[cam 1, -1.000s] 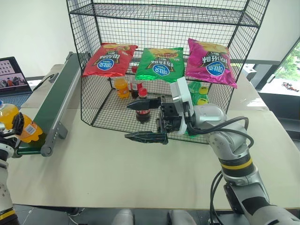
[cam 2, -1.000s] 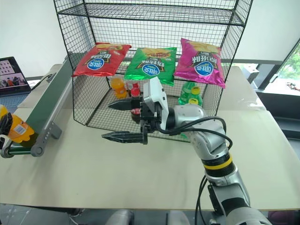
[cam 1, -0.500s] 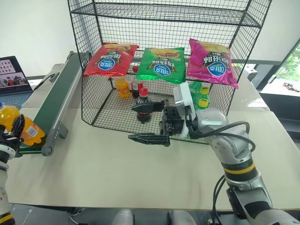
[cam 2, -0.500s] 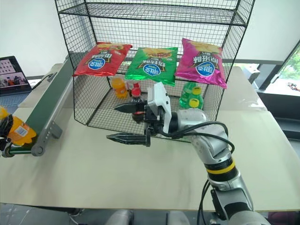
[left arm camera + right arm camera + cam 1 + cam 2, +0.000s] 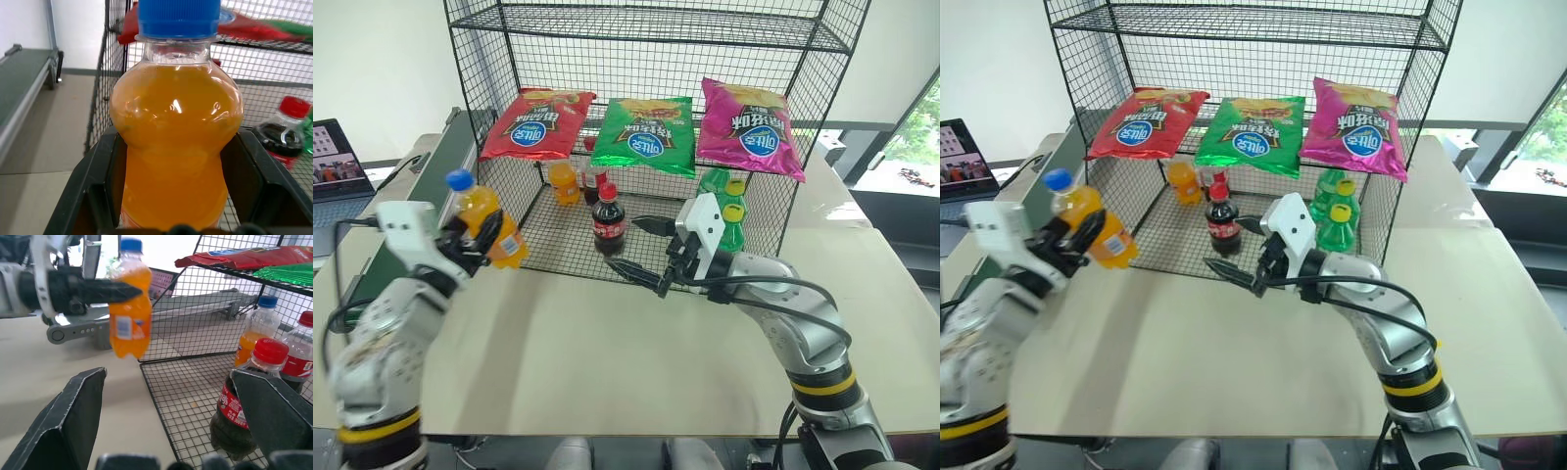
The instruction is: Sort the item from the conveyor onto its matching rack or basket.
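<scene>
The base of the orange bottle (image 5: 507, 245) is short of the shelf, so I need to move the bottle about 10 cm across, toward the rack's bottom shelf (image 5: 544, 233), and lower it about 5 cm before I open my left gripper.
The item, a small orange soda bottle (image 5: 487, 223) with a blue cap (image 5: 460, 180), hangs tilted in the air left of the rack's front corner. My left gripper (image 5: 478, 235) is shut on its body; in the left wrist view the bottle (image 5: 176, 147) sits between both fingers (image 5: 93, 196). My right gripper (image 5: 624, 242) stands open at the rack's lower front, beside a cola bottle (image 5: 607, 220), holding nothing. The black wire rack (image 5: 656, 59) carries red (image 5: 533, 122), green (image 5: 644, 135) and pink (image 5: 749, 127) chip bags. The dark-green conveyor (image 5: 442, 164) runs along the left.
On the rack's bottom tier stand another orange bottle (image 5: 566, 181), a second cola bottle (image 5: 592, 181) and green bottles (image 5: 729, 211). A laptop (image 5: 333, 157) sits at the far left. Bare beige table (image 5: 607, 352) lies in front of the rack.
My left arm has carried the bottle from the conveyor's near end rightward and forward, toward the rack. My right gripper has turned and shifted closer to the rack's front.
</scene>
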{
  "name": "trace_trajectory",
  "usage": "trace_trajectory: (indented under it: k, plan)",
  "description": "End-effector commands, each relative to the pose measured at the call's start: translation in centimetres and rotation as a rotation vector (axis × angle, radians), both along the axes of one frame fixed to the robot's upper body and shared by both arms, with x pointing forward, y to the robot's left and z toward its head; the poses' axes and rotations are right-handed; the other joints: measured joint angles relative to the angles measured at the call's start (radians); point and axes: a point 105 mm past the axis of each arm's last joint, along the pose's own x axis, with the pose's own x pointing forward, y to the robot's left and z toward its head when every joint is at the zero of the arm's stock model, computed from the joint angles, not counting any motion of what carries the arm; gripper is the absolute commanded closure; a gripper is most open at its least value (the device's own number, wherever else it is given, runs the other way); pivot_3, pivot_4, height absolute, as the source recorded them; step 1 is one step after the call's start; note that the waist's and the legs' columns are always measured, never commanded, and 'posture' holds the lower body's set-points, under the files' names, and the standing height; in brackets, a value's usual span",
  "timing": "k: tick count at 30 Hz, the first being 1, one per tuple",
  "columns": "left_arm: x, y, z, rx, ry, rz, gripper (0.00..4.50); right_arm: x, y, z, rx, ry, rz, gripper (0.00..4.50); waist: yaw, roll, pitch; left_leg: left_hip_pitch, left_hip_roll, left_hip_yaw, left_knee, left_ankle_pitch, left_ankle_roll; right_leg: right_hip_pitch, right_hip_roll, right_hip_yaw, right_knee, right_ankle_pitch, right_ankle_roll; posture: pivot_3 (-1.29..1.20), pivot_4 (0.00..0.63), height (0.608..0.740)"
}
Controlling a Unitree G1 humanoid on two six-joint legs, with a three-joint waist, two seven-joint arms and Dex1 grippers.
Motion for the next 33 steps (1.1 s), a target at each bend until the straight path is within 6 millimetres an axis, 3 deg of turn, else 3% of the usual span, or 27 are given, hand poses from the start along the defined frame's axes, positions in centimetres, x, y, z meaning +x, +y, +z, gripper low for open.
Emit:
trace_trajectory:
  k: [1,9,14,21,23,26,33]
  plan:
    - [2.3,-1.0,2.5,0.053,-0.143,0.004,2.19,-0.4,0.6,1.4,0.031,-0.069,-0.001,0.00,0.004,0.000,0.000,0.000,0.000,0.000,0.000,0.000,0.000,0.000,0.000,0.000,0.000,0.000,0.000,0.00,0.150,0.738]
    - [8.0,-2.3,1.1,0.085,-0.188,0.071,2.19,-0.2,0.2,1.1,0.022,-0.068,-0.060,0.00,0.008,0.000,0.000,-0.001,-0.002,0.000,0.001,0.000,0.000,0.001,-0.001,0.000,-0.001,0.000,0.000,0.00,0.150,0.738]
    - [9.2,-3.1,-1.0,0.063,-0.158,0.061,2.19,-0.3,-0.2,1.0,0.023,-0.063,-0.102,0.00,0.006,0.000,0.000,-0.001,-0.002,0.000,0.001,0.000,0.000,0.001,-0.001,0.000,-0.001,0.000,0.000,0.00,0.150,0.738]
    - [9.7,-2.5,-2.4,0.057,-0.128,0.090,2.19,-0.4,-0.7,1.3,0.026,-0.065,-0.126,0.00,0.004,0.000,0.000,-0.001,-0.002,0.000,0.001,0.000,0.000,0.001,-0.001,0.000,0.000,0.000,0.001,0.00,0.150,0.738]
    - [9.6,-2.5,-2.4,0.042,-0.128,0.079,1.17,-0.3,-0.7,1.4,0.027,-0.064,-0.128,0.00,0.004,0.000,0.000,0.000,-0.002,0.000,0.001,0.000,0.000,0.001,-0.001,0.000,0.000,0.000,0.001,0.00,0.150,0.738]
    - [9.5,-2.4,-2.5,0.039,-0.131,0.077,0.01,-0.3,-0.7,1.4,0.029,-0.064,-0.128,0.00,0.006,0.000,0.000,0.000,-0.002,0.000,0.001,0.000,0.000,0.001,-0.001,0.000,0.000,0.000,0.001,0.00,0.150,0.738]
    - [7.9,-2.0,-2.5,0.040,-0.129,0.061,0.01,-0.3,-0.7,1.2,0.030,-0.056,-0.117,0.00,0.004,0.000,0.000,0.000,-0.002,0.000,0.001,0.000,0.000,0.001,-0.001,0.000,0.000,0.000,0.001,0.00,0.150,0.738]
